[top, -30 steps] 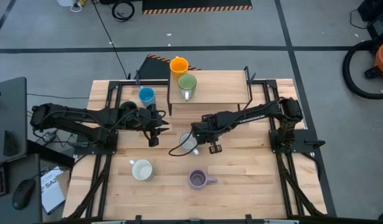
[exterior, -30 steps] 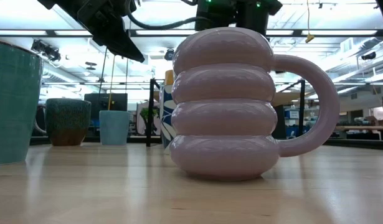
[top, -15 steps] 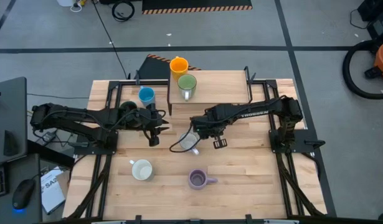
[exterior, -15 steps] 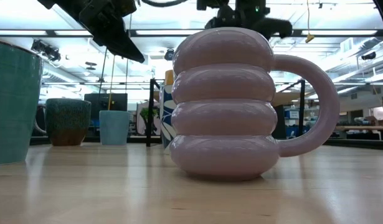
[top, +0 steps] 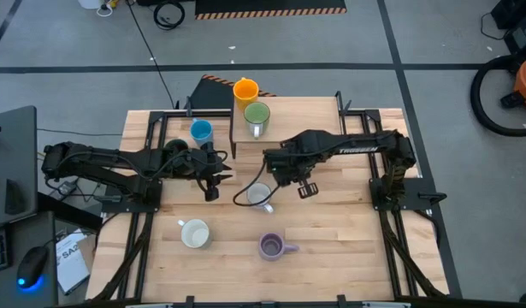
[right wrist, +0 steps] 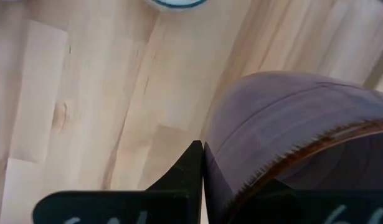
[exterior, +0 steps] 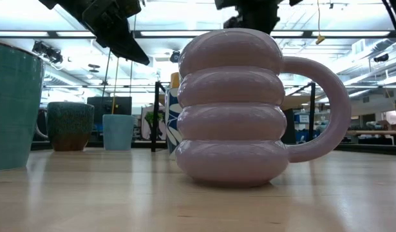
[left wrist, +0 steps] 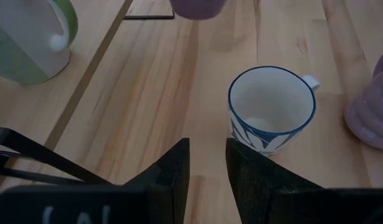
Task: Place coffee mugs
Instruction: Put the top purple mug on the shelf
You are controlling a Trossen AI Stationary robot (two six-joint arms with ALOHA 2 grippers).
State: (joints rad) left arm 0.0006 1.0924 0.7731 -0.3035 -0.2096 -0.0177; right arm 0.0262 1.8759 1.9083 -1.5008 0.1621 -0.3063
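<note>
My right gripper holds the dark purple mug over the table, short of the raised shelf (top: 301, 120), and should move it toward the shelf before releasing it.
My right gripper (top: 284, 174) hangs above the table's middle, shut on a dark purple mug with a brown rim (right wrist: 284, 118). The mug's bottom (left wrist: 197, 6) also shows in the left wrist view. Below it a white mug with a blue pattern (top: 258, 195) stands on its base. My left gripper (top: 213, 184) waits open left of that mug, with nothing between its fingers. An orange mug (top: 245, 89) and a green mug (top: 257, 115) stand on a raised shelf. A blue mug (top: 201, 131), a white-inside mug (top: 194, 232) and a pale purple ribbed mug (top: 271, 246) stand on the table. My right gripper has the dark purple mug by its wall near the rim (right wrist: 241, 186). One finger (right wrist: 194, 168) lies against the wall's outer side, the other against its inner side. The fingers come from above, pointing down. The mug hangs lifted clear of the table.
The raised wooden shelf (top: 305, 120) with its black frame stands at the far middle. In the low view the ribbed mug (exterior: 236, 109) fills the front, with a teal-walled mug (exterior: 14, 106) and a dark speckled mug (exterior: 70, 125) at the left.
My right gripper has risen and moved right and back, toward the shelf, with the dark purple mug, away from the white patterned mug, which stays standing on the table. In the low view the gripper has climbed almost out of the picture's top.
</note>
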